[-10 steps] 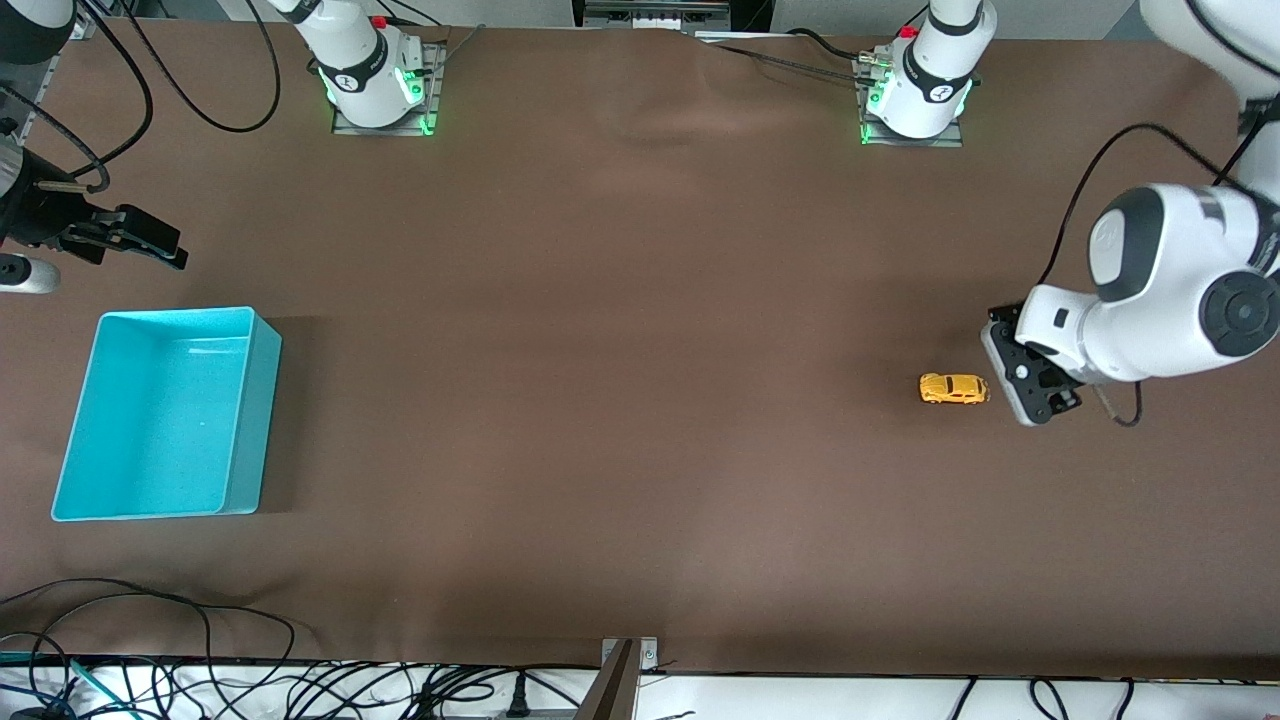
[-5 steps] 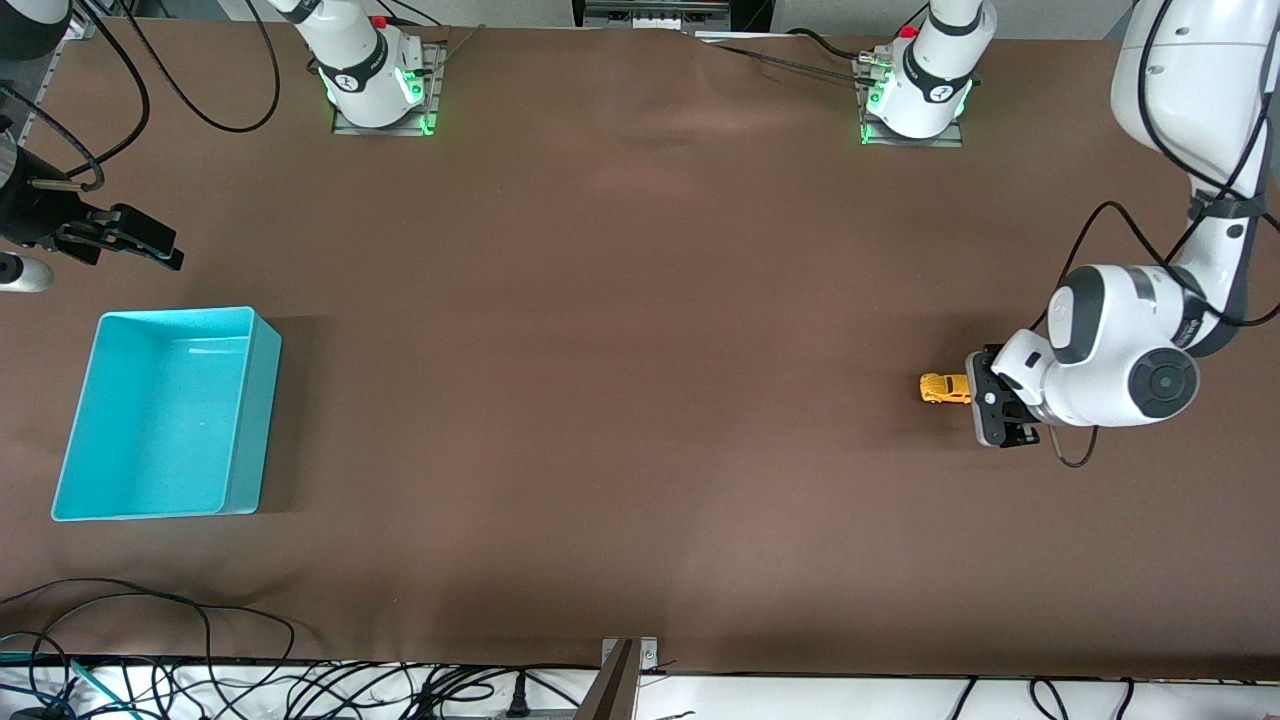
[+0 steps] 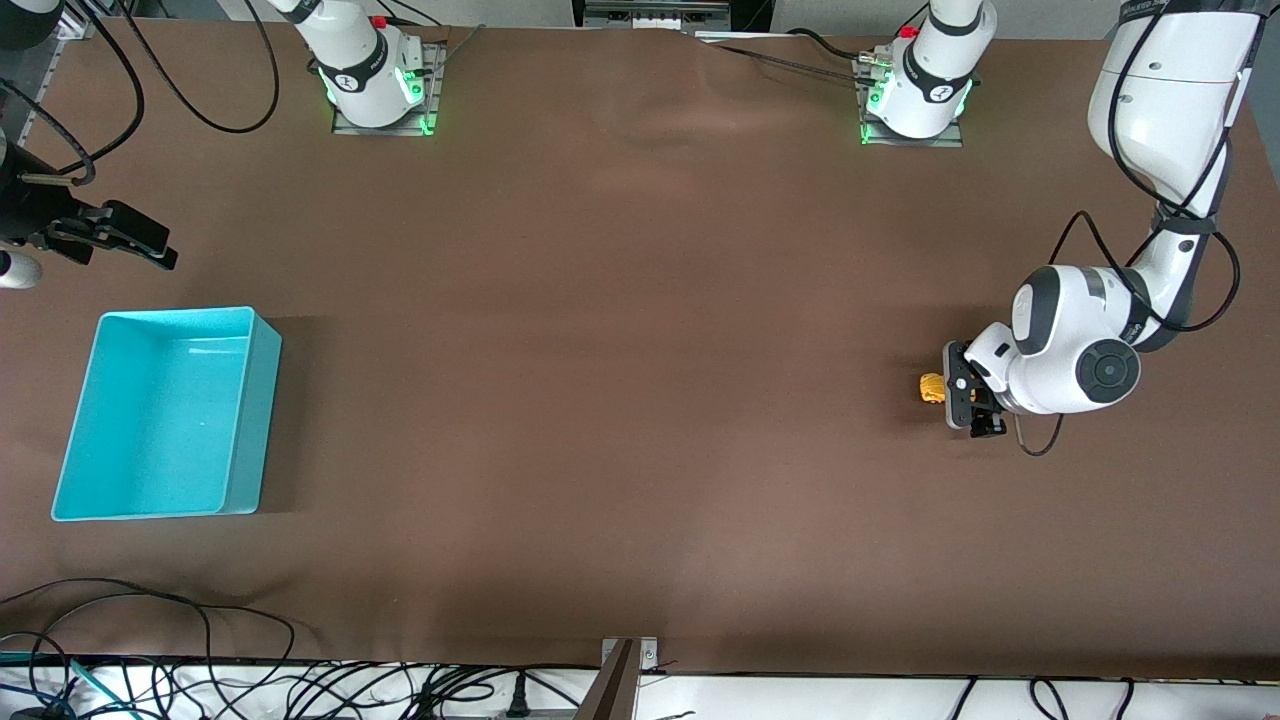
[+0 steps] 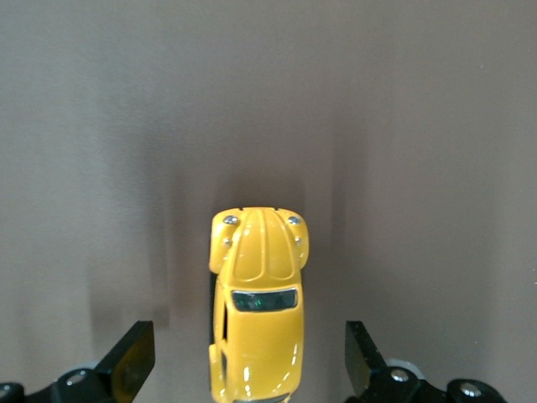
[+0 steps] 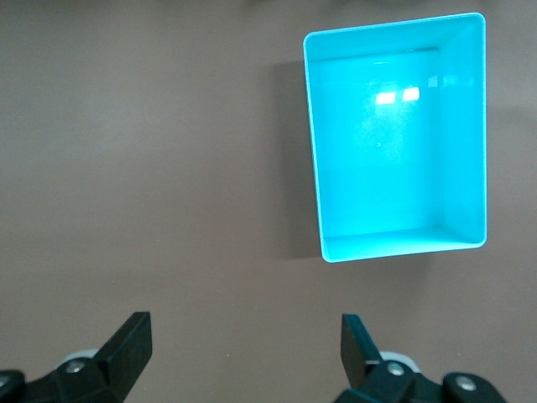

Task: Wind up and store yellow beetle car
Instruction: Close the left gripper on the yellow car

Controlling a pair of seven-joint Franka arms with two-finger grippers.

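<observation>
Next, my left gripper picks up the yellow beetle car by the sides of its rear body (image 4: 258, 353) to wind the car up and store it.
The yellow beetle car (image 3: 931, 387) stands on the brown table toward the left arm's end, mostly covered by my left gripper (image 3: 958, 388). In the left wrist view the car (image 4: 256, 285) lies lengthwise between the two open fingers, its rear half level with the fingertips (image 4: 134, 353), with gaps on both sides. My left gripper (image 4: 249, 357) is open and holds nothing. The turquoise bin (image 3: 265, 400) is empty at the right arm's end. My right gripper (image 3: 150, 248) hangs open over bare table beside the bin and waits. The right wrist view shows the bin (image 5: 403, 243) past the open right gripper (image 5: 243, 340).
The two arm bases (image 3: 375, 85) stand along the table's edge farthest from the front camera. Cables (image 3: 150, 620) lie along the nearest edge. A black cable (image 3: 1040, 440) hangs from the left wrist close to the car.
My left gripper has come down and moved toward the right arm's end until its open fingers straddle the car. The car has not moved. The right gripper has barely shifted.
</observation>
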